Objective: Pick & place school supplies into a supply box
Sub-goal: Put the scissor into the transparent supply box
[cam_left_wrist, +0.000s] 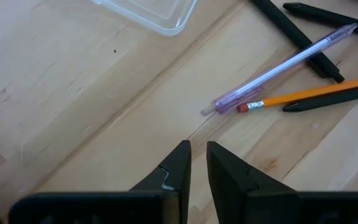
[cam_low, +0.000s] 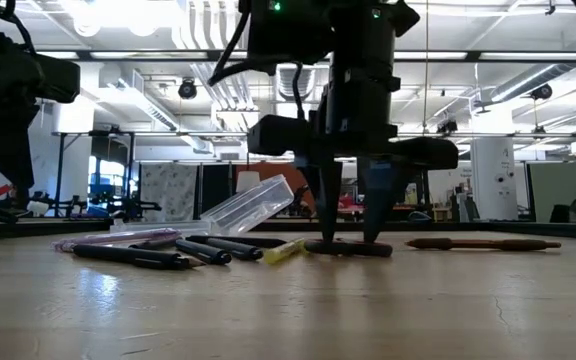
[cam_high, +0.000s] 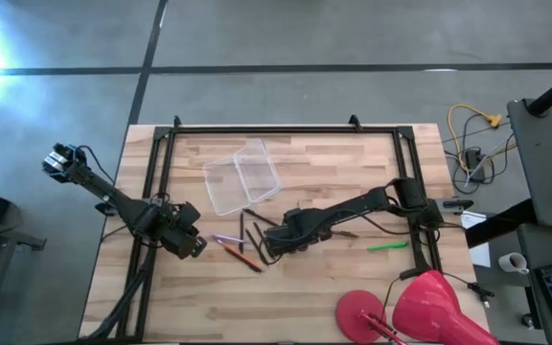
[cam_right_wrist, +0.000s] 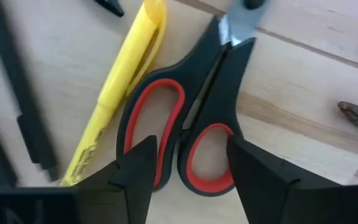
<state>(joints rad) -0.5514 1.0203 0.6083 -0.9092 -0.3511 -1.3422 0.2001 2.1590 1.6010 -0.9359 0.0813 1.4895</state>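
The scissors should go into the supply box (cam_high: 242, 177), so my right gripper will next grab them by their red-lined handle loops.
Black scissors with red-lined handle loops (cam_right_wrist: 210, 124) lie flat on the table beside a yellow highlighter (cam_right_wrist: 114, 93). My right gripper (cam_right_wrist: 188, 174) is open and lowered to the table (cam_low: 350, 240), one finger on either side of the handle loops. Left of it lie black pens (cam_low: 133, 256), an orange pencil (cam_left_wrist: 309, 94) and a clear purple pen (cam_left_wrist: 278, 65). A green pen (cam_high: 388, 246) and a brown pen (cam_low: 483, 243) lie to the right. The transparent supply box (cam_high: 242, 177) lies open toward the far side. My left gripper (cam_left_wrist: 197, 162) is partly open, above bare wood near the left edge. My right gripper comes from above, pointing down, its fingers astride the scissors' two handle loops (cam_right_wrist: 166, 118). One fingertip (cam_right_wrist: 138, 165) overlaps the outer rim of one loop; the other (cam_right_wrist: 253, 171) stands just beside the second loop. I cannot tell whether either touches. The scissors lie flat on the table.
A red dome-shaped lamp (cam_high: 420, 307) stands at the near right corner. A yellow cable lies on the floor off the table's right side. A black frame (cam_high: 257, 129) runs along the far and side edges. Bare wood lies along the near edge.
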